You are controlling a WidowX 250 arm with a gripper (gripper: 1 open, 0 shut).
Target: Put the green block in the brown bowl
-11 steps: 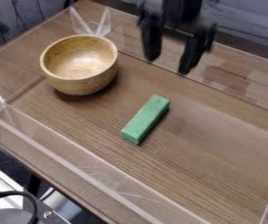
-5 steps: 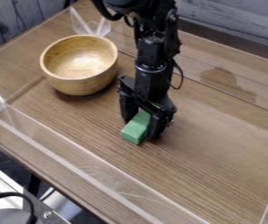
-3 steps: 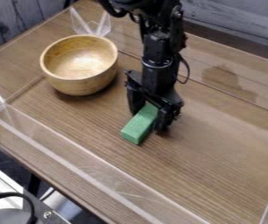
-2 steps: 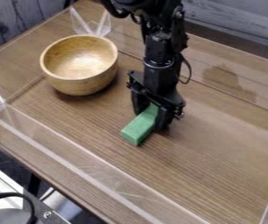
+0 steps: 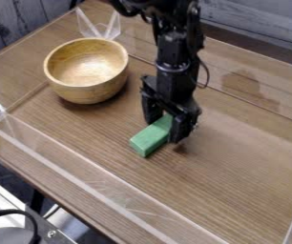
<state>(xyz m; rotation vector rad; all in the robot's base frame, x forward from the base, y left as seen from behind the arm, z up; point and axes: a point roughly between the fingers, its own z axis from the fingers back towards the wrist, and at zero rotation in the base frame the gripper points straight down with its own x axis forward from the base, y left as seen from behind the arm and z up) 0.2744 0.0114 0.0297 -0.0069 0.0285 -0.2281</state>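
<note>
My gripper grabs the green block (image 5: 145, 142) by one of its short ends next, to put the block in the brown bowl (image 5: 88, 69).
The green block (image 5: 145, 142) lies flat on the wooden table (image 5: 238, 143), angled from lower left to upper right. My gripper (image 5: 165, 128) points straight down over the block's far end. It is closed on the block, with one finger on each side and the block's upper part hidden behind them. The near end of the block sticks out toward the lower left. The brown bowl (image 5: 88, 69) stands empty at the back left, about a hand's width from the gripper.
Clear plastic walls (image 5: 59, 157) line the table's front and left edges. A crumpled clear sheet (image 5: 101, 29) sits just behind the bowl. Dark cables and a stand (image 5: 15, 224) show below the front left corner.
The gripper has come down from high at the back right and now straddles the block. Over the last second it has barely shifted. Block and bowl lie where they were.
</note>
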